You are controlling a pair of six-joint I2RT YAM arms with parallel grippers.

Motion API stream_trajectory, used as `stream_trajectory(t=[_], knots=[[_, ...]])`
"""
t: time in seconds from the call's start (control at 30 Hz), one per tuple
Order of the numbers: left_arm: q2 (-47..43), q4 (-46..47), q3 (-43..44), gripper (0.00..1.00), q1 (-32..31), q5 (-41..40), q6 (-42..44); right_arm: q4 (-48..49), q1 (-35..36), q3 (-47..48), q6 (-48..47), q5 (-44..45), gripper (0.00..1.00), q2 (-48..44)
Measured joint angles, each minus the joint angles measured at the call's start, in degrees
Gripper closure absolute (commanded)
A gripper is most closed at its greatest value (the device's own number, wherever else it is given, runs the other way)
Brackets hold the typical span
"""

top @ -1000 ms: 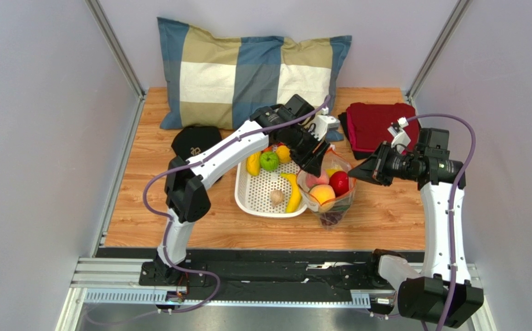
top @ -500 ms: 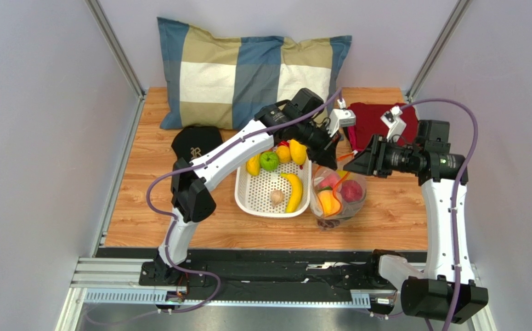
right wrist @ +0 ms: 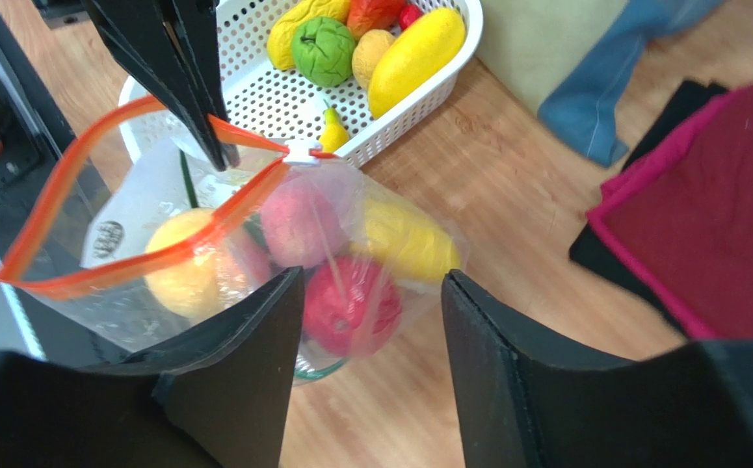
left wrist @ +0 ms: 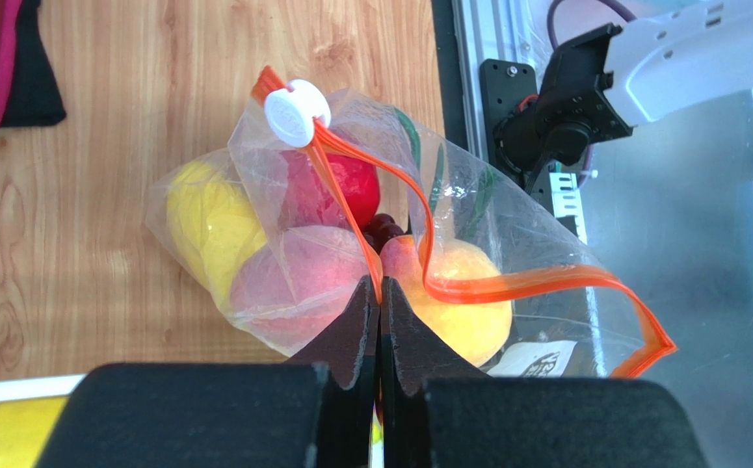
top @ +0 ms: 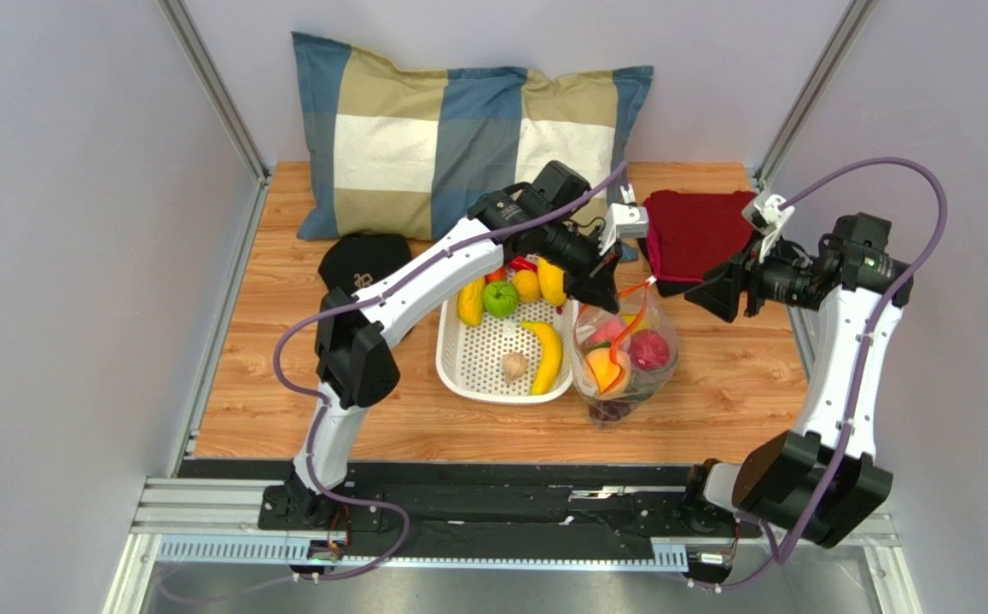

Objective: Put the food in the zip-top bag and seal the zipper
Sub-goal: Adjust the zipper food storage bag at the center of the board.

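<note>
The bag is to be sealed, so my right gripper needs to reach and grab the white slider at the zipper's end [top: 651, 280] [right wrist: 302, 152]. My left gripper keeps hold of the orange-red zipper meanwhile.
The clear zip-top bag [top: 624, 365] stands on the table right of the basket. Its zipper [left wrist: 507, 285] is an orange-red strip with a white slider [left wrist: 295, 112] at one end, and the mouth gapes partly. Inside lie a red apple [left wrist: 349, 183], a pink peach [left wrist: 297, 288], a yellow fruit [left wrist: 207, 222] and dark grapes [left wrist: 382, 230]. My left gripper [left wrist: 380, 289] is shut on the zipper strip towards its slider end, seen from above at the bag's top [top: 604, 299]. My right gripper [right wrist: 371, 283] is open and holds nothing, off to the bag's right [top: 721, 292].
The white perforated basket [top: 476, 362] left of the bag holds bananas [top: 545, 358], a green apple [top: 501, 298] and other fruit. A checked pillow [top: 461, 134], a black cap [top: 361, 262] and a folded red cloth [top: 704, 230] lie at the back.
My left gripper shut on the zipper strip. My right gripper opened, let go of the bag's edge and drew back to the right. The bag shifted slightly right.
</note>
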Motion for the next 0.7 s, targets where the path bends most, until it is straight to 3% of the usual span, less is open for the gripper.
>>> stream_trajectory(t=[0.2, 0.33, 0.7], knots=[[1.38, 0.07, 0.02, 1.00, -0.07, 2.78, 2.99, -1.64, 1.03, 0.42, -23.37, -5.49, 0.36, 7.91], [3.45, 0.07, 1.42, 1.00, -0.07, 4.52, 3.61, -1.84, 4.66, 0.37, -34.16, -6.23, 0.36, 9.60], [5.81, 0.35, 4.33, 1.00, -0.07, 6.75, 4.22, -2.40, 11.52, -3.91, -47.04, -5.09, 0.34, 9.55]])
